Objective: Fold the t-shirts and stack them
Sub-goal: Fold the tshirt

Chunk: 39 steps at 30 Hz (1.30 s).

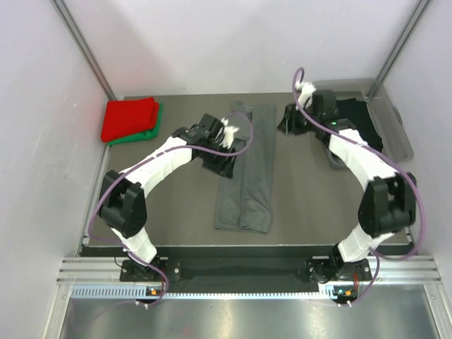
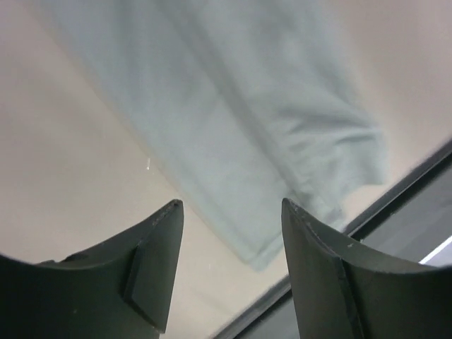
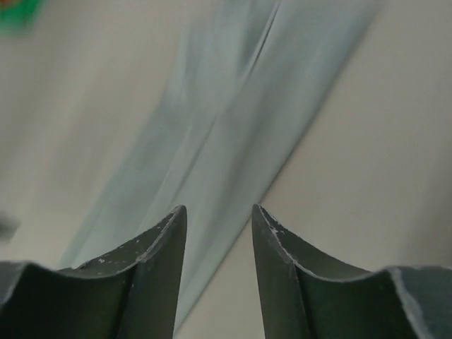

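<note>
The robot will fold the dark grey t-shirt (image 1: 247, 173) crosswise, so its left gripper first needs to take hold of the t-shirt by the outer corner of its near hem (image 1: 218, 227).
The dark grey t-shirt (image 1: 247, 173) lies mid-table, folded lengthwise into a long strip. My left gripper (image 1: 219, 164) hovers at its left edge, open and empty; in the left wrist view the shirt (image 2: 233, 106) lies beyond the open left gripper (image 2: 229, 208). My right gripper (image 1: 289, 120) is just right of the strip's far end, open and empty; in the right wrist view the shirt (image 3: 233, 113) runs diagonally past the open right gripper (image 3: 219, 212). The folded red t-shirt (image 1: 129, 119) sits on the green one (image 1: 147, 134) at back left. The black t-shirt (image 1: 366, 123) lies in the tub.
A clear plastic tub (image 1: 397, 123) stands at the back right, behind my right arm. White walls and metal posts close in the table on three sides. The dark front rail (image 1: 240, 248) runs along the near edge.
</note>
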Available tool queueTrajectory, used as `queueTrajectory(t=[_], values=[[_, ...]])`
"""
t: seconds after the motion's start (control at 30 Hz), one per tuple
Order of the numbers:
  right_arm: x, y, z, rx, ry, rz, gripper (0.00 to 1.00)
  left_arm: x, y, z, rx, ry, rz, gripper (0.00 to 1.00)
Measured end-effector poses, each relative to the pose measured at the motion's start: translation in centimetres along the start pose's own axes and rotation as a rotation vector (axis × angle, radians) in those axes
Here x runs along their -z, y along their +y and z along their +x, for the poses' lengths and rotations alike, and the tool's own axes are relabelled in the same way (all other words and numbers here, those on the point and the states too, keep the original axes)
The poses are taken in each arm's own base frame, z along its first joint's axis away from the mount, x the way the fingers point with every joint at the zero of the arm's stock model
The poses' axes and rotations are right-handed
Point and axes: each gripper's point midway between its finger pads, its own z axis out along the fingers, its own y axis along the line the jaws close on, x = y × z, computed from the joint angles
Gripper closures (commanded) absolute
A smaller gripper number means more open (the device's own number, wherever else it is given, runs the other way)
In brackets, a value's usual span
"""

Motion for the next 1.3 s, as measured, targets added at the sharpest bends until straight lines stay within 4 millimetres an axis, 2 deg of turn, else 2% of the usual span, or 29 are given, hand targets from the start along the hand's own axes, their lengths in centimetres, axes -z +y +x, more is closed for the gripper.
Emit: queueTrajectory(t=[0.07,0.1,0.13,0.17,0.2,0.23,0.37,0.47,0.63,0.73,0.93,1.07,1.3], values=[[-1.3,1.0,7.0,-0.132,0.210,-0.102,0.47,-1.6,1.8,3.4,0.134,0.069,-0.002,0.36],[-1.6,1.2,11.3,-0.207,0.323,-0.133,0.44,-2.3,2.4,5.3,0.202,0.110,0.004,0.34],[-1.0,1.5,16.1,-0.285,0.441,-0.146,0.41,-2.9,2.7,7.2,0.260,0.147,0.009,0.35],[0.7,2.2,20.7,-0.373,0.574,-0.149,0.41,-3.3,2.9,8.8,0.313,0.181,0.013,0.34],[2.9,3.7,24.0,-0.487,0.695,-0.181,0.39,-3.7,2.9,10.2,0.354,0.209,0.018,0.34],[4.8,5.0,25.2,-0.551,0.751,-0.209,0.34,-3.9,2.8,11.3,0.389,0.227,0.026,0.33],[9.0,7.3,26.6,-0.645,0.781,-0.221,0.34,-4.2,1.9,13.7,0.507,0.250,0.065,0.30],[11.4,8.7,27.7,-0.717,0.785,-0.215,0.36,-4.2,1.3,13.8,0.566,0.233,0.094,0.33],[14.7,12.2,31.3,-0.790,0.897,-0.208,0.36,-4.6,0.5,13.7,0.639,0.218,0.136,0.38],[14.6,12.9,31.5,-0.800,0.913,-0.208,0.38,-4.8,0.5,13.8,0.658,0.219,0.137,0.40],[13.0,12.4,31.3,-0.815,0.906,-0.174,0.44,-5.0,0.3,14.8,0.697,0.234,0.140,0.41],[12.1,12.4,31.1,-0.829,0.895,-0.165,0.44,-5.0,0.2,14.8,0.700,0.235,0.145,0.44],[11.1,13.3,30.7,-0.815,0.897,-0.175,0.48,-5.2,0.1,15.5,0.717,0.260,0.146,0.63]])
